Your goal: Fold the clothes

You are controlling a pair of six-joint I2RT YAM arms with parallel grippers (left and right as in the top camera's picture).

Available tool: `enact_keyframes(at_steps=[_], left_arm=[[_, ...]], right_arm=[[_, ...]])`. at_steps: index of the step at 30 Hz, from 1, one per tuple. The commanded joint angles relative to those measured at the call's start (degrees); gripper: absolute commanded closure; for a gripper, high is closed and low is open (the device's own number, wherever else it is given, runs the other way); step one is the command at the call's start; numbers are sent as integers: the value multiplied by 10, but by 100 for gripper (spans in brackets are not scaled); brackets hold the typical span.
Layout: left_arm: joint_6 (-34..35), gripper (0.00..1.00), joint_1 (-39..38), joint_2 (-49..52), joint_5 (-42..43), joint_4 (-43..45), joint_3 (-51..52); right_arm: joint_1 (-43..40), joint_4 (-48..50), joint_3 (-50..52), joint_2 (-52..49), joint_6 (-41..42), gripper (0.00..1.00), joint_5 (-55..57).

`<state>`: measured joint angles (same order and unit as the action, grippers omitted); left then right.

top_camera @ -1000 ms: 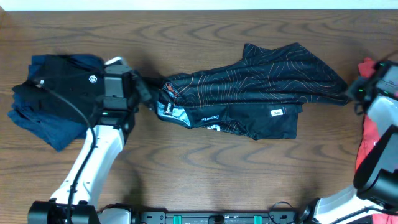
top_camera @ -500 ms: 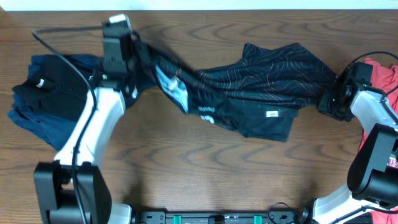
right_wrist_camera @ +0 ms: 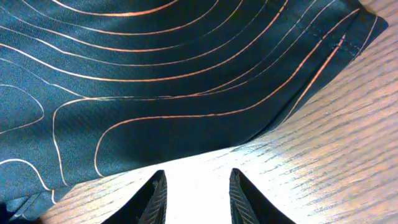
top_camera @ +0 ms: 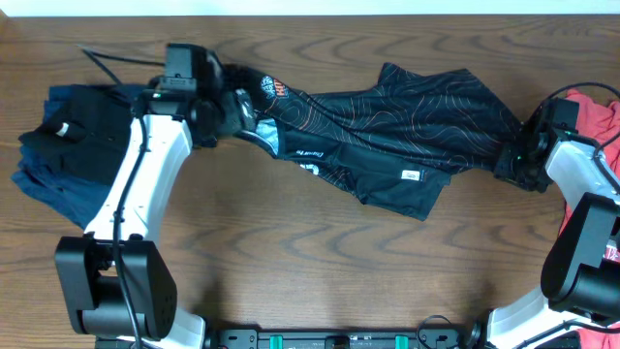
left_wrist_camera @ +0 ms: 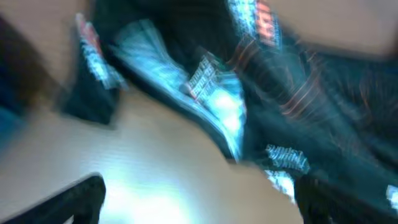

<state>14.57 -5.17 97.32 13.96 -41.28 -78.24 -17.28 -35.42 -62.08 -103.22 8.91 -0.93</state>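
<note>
I should grab the near edge by the white tag with my left gripper next, to pull the black jersey (top_camera: 387, 136) straight for folding.
The black jersey (top_camera: 387, 136) with thin orange lines lies stretched across the far middle of the table, its logo end at the left. My left gripper (top_camera: 237, 109) is at that left end, open. In the blurred left wrist view its jaws (left_wrist_camera: 199, 202) stand wide apart over bare table, with the jersey (left_wrist_camera: 298, 93) just ahead. My right gripper (top_camera: 511, 160) sits at the jersey's right edge. In the right wrist view it (right_wrist_camera: 199, 193) is open over bare wood, nothing between its fingers, and the jersey's hem (right_wrist_camera: 155, 74) lies just beyond the tips.
A pile of navy and black garments (top_camera: 68, 160) lies at the far left, behind my left arm. A red garment (top_camera: 593, 109) lies at the right edge, beside my right arm. The wooden table (top_camera: 310, 271) is bare in front.
My left gripper carried the jersey's left end toward the back, then opened and let it go. My right gripper came in to the jersey's right edge and opened a little.
</note>
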Motion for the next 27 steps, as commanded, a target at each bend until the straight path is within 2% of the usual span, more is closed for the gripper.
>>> enact_keyframes(at_steps=[1, 6, 11, 17, 19, 22, 25, 27], left_arm=[[45, 2, -33, 1, 92, -23, 13], [115, 2, -120, 2, 92, -9, 46], [255, 0, -213, 17, 92, 54, 93], [386, 6, -308, 45, 92, 162, 151], [403, 9, -333, 57, 92, 196, 160], [404, 19, -364, 73, 92, 241, 163], [407, 21, -386, 92, 84, 274, 163], [442, 21, -396, 108, 68, 275, 163]], right_arm=[[5, -2, -3, 2, 0, 68, -7], [5, -8, -3, 2, 0, 69, -6], [4, -16, -3, 2, 0, 69, -6], [4, -17, -3, 2, 0, 69, -7], [4, -17, -3, 2, 0, 69, -7], [4, -18, -3, 2, 0, 69, -7], [4, -21, -3, 2, 1, 69, -7], [4, -23, -3, 2, 0, 69, -9]])
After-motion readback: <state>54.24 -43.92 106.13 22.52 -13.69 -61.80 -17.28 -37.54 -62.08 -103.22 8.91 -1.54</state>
